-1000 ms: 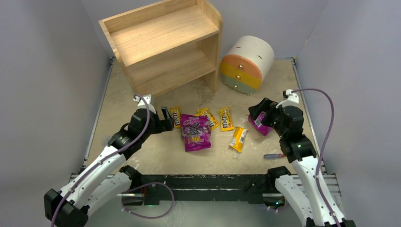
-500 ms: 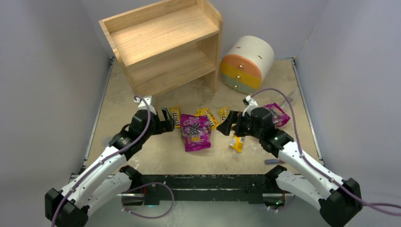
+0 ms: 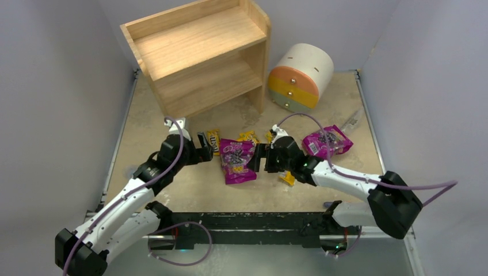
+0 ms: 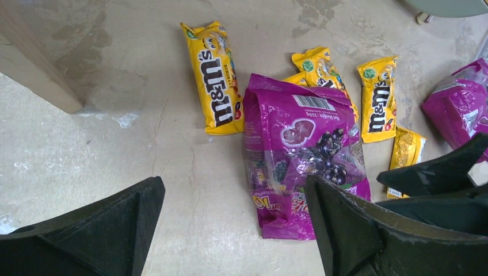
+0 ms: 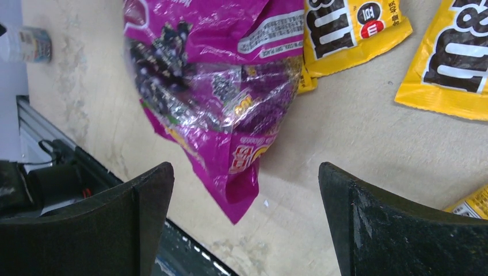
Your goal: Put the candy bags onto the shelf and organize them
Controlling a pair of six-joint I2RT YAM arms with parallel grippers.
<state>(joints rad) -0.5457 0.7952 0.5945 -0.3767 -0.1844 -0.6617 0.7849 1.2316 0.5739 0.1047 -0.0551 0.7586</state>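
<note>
My right gripper should grab the centre magenta bag by its nearest edge, so the opposite side stays free for the handover to my left gripper.
The wooden shelf (image 3: pixel 201 52) stands at the back left with both tiers bare. One magenta bag (image 3: pixel 237 161) lies flat mid-table, also in the left wrist view (image 4: pixel 302 149) and the right wrist view (image 5: pixel 213 86). The second magenta bag (image 3: pixel 327 142) lies to the right. Yellow M&M's packets (image 3: pixel 213 141) (image 4: pixel 217 77) (image 4: pixel 377 95) (image 5: pixel 454 52) lie around the centre bag. My left gripper (image 3: pixel 202 147) (image 4: pixel 231 190) is open and empty, just left of the centre bag. My right gripper (image 3: pixel 262 158) (image 5: pixel 246 172) is open and empty, at that bag's right edge.
A round white drum (image 3: pixel 300 77) with coloured drawers stands right of the shelf. A small purple-handled tool (image 3: pixel 328 204) shows partly near the front right edge. The metal front rail (image 3: pixel 247 221) bounds the near side. Grey walls close in left and right.
My right arm has swung left, away from the right magenta bag, to the right edge of the centre bag. The right magenta bag now lies uncovered. My left arm has not moved.
</note>
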